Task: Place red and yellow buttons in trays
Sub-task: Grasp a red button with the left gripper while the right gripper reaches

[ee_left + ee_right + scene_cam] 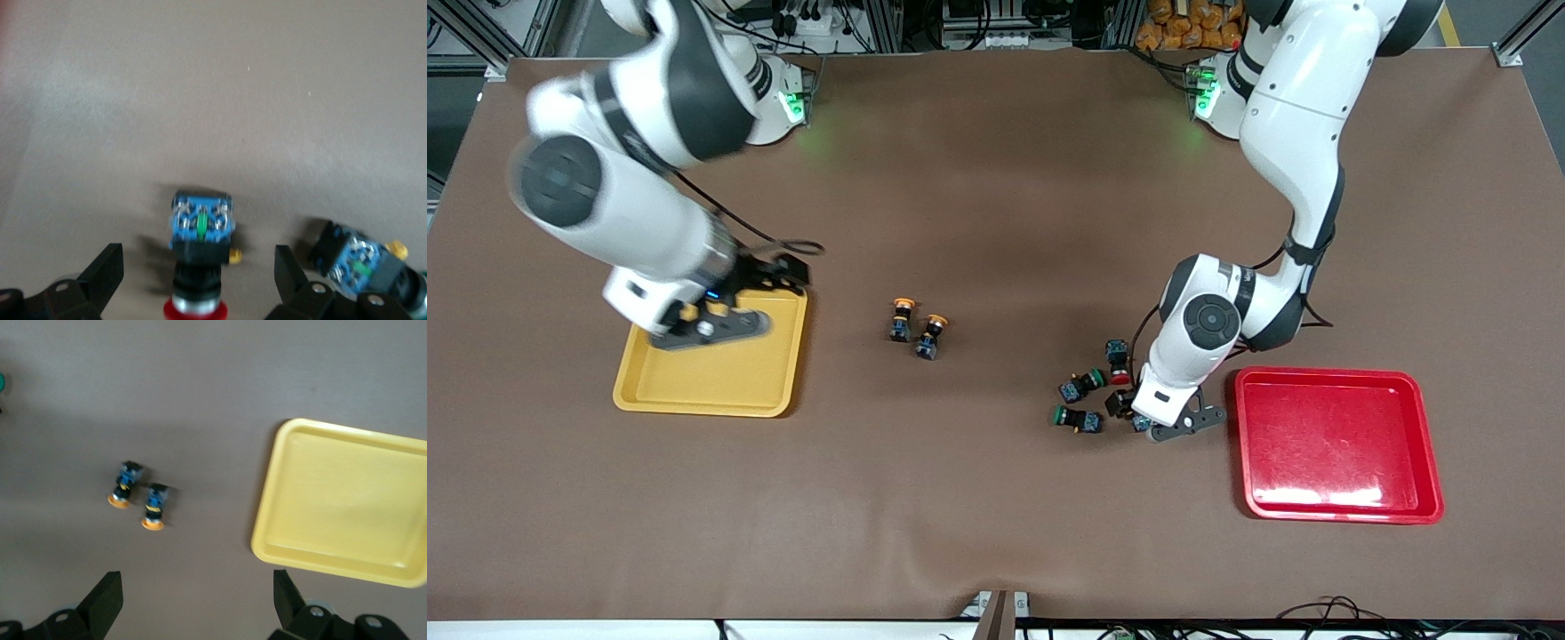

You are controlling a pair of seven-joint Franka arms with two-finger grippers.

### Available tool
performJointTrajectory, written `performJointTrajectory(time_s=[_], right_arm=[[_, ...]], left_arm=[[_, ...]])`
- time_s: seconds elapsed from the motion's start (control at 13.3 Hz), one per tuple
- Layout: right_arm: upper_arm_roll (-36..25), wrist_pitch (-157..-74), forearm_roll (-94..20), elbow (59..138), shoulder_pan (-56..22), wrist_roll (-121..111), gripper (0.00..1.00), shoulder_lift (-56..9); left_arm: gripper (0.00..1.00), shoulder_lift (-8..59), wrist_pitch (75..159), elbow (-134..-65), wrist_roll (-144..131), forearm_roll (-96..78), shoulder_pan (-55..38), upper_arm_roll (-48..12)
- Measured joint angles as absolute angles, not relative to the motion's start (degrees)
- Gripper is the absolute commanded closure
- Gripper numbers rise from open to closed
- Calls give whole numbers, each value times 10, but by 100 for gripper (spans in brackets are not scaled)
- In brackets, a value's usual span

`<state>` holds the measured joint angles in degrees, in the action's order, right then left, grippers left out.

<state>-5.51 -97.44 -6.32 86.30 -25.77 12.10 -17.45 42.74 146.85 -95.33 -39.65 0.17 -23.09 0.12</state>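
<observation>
My left gripper's fingers only reach beside its black housing (pixel 200 253), so it is too early to close on the red button. My left gripper moves toward its blue end (pixel 202 219) next, then closes.
Two yellow buttons (pixel 901 318) (pixel 931 336) lie side by side mid-table and show in the right wrist view as well (pixel 123 483) (pixel 155 505). A red button (pixel 1119 364) lies in a cluster beside the red tray (pixel 1423 444). My left gripper (pixel 1183 423) is down at this cluster, open. In the left wrist view a red-capped button (pixel 200 230) lies on its side between the open fingers of the left gripper (pixel 198 267), untouched. My right gripper (pixel 707 327) (pixel 197 600) hangs open and holds nothing, above the yellow tray (pixel 711 382) (pixel 347 500).
Two green-capped switches (pixel 1082 384) (pixel 1076 418) lie in the same cluster, on the side toward the yellow buttons. One of them (pixel 357 263) sits just outside a finger of the left gripper. Both trays hold nothing. Brown table cover lies all around.
</observation>
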Motion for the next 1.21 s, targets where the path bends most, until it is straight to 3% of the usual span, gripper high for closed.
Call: performJointTrajectory(time_s=[0.15, 0.23, 0.3, 0.38, 0.83, 1.21], right_arm=[[-55, -1017, -65, 864, -287, 170, 0, -204], [-55, -1041, -65, 864, -303, 196, 0, -218], [-55, -1061, -65, 865, -319, 212, 0, -233], [-55, -1077, -65, 866, -331, 221, 0, -249], [-54, -1252, -66, 941, -378, 249, 0, -338], [-55, -1319, -66, 975, -393, 289, 0, -370]], left_arm=[[4, 445, 1490, -950, -394, 2, -231, 8], [39, 451, 1497, -948, -394, 2, -231, 10], [85, 452, 1497, -946, -394, 5, -231, 10], [100, 452, 1497, -945, -394, 12, -232, 10], [100, 443, 1494, -929, -355, 34, -230, 23], [100, 371, 1393, -922, -217, 34, -171, 37]])
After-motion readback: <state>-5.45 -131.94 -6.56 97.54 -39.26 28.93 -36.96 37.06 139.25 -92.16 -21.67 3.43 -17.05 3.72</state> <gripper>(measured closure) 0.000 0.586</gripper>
